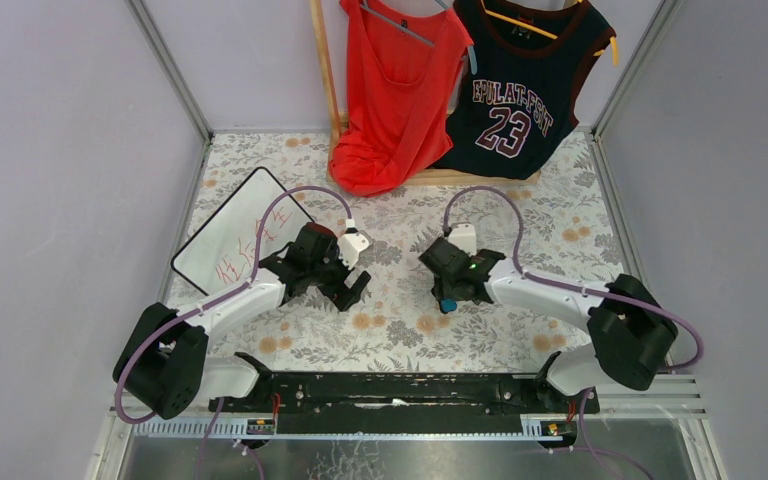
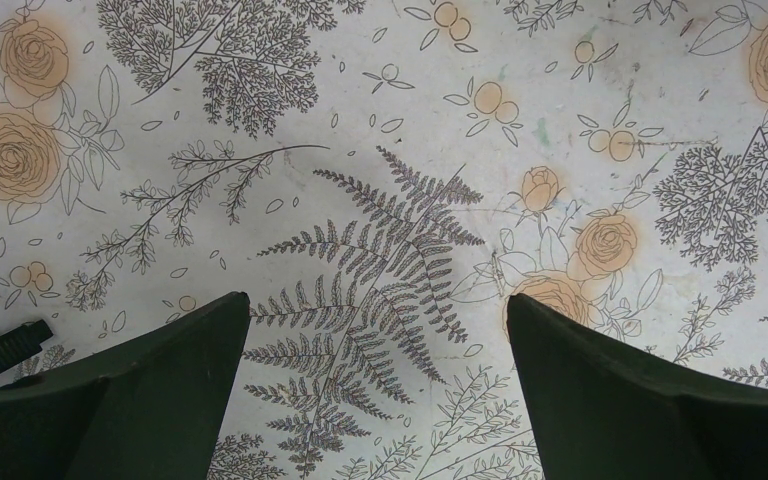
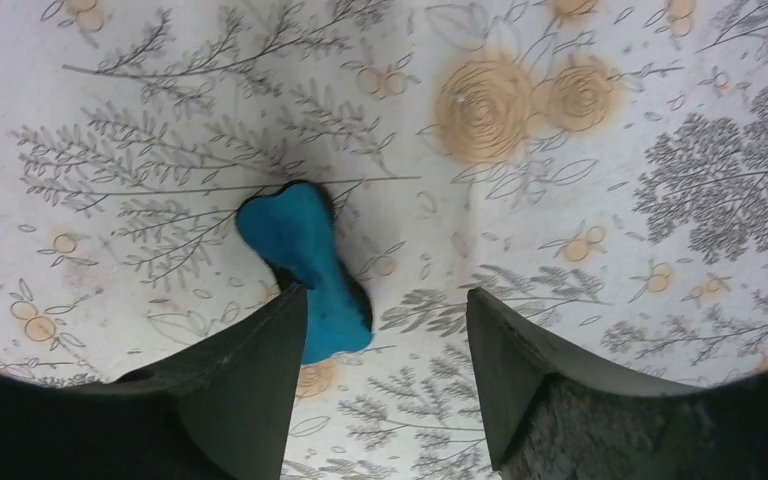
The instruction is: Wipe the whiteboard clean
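The blue bone-shaped eraser is next for the right gripper, which will pick it up by its narrow middle [image 3: 314, 266] to wipe the whiteboard with its dark bottom.
The whiteboard [image 1: 238, 232] lies tilted at the left of the floral table, white with a thin black frame and red handwriting across its middle. My left gripper [image 1: 352, 290] is open and empty, just right of the board, over bare cloth in the left wrist view [image 2: 375, 315]. A blue bone-shaped eraser [image 3: 305, 268] lies flat on the cloth; in the top view it [image 1: 447, 304] shows at the right gripper's tip. My right gripper [image 3: 388, 305] is open, its left finger over the eraser's near end, the gap to the eraser's right.
A wooden rack at the back holds a red top [image 1: 397, 90] and a dark "23" jersey [image 1: 520, 90], both draping onto the table. Grey walls stand left and right. A black rail [image 1: 390, 392] runs along the near edge.
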Motion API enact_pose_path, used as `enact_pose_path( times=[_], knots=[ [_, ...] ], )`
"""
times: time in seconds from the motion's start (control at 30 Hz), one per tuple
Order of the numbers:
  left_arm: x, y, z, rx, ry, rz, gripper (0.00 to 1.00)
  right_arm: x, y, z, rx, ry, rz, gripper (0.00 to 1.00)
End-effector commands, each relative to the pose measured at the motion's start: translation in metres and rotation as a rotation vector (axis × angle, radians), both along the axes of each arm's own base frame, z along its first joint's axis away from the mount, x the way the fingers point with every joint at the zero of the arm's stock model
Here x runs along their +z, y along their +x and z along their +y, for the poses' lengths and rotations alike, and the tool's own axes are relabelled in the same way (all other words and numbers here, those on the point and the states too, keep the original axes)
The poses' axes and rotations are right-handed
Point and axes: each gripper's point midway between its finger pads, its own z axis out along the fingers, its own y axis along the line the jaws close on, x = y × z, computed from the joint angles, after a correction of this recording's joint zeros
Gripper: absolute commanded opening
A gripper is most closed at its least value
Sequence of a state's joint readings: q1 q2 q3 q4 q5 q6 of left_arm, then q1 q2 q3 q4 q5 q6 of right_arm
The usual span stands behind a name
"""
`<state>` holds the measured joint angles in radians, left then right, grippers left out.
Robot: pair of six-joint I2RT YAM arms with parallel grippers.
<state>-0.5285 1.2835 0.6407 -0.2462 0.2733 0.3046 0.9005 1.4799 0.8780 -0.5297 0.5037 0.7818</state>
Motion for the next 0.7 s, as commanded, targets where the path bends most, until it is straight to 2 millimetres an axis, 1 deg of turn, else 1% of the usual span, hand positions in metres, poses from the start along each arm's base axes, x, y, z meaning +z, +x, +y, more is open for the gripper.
enact_pose_path(
  times=[0.0, 0.13, 0.37, 0.57, 0.67],
  knots=[
    [0.001, -0.003, -0.001, -0.022, -0.005, -0.004, 1.00, 0.009, 0.007, -0.005, 0.106, 0.060, 0.029, 0.65],
    [0.001, -0.002, 0.000, -0.018, -0.002, -0.001, 1.00, 0.010, 0.007, -0.003, 0.181, 0.080, 0.071, 0.64],
    [-0.001, -0.003, 0.000, -0.019, 0.002, 0.000, 1.00, 0.010, -0.001, 0.016, 0.287, 0.158, 0.106, 0.63],
    [-0.001, -0.002, 0.000, -0.018, 0.003, 0.003, 1.00, -0.010, -0.004, 0.020, 0.321, 0.141, 0.162, 0.62],
    [0.000, -0.003, 0.001, -0.017, 0.004, 0.000, 1.00, -0.017, -0.003, 0.021, 0.321, 0.133, 0.173, 0.60]
  ],
)
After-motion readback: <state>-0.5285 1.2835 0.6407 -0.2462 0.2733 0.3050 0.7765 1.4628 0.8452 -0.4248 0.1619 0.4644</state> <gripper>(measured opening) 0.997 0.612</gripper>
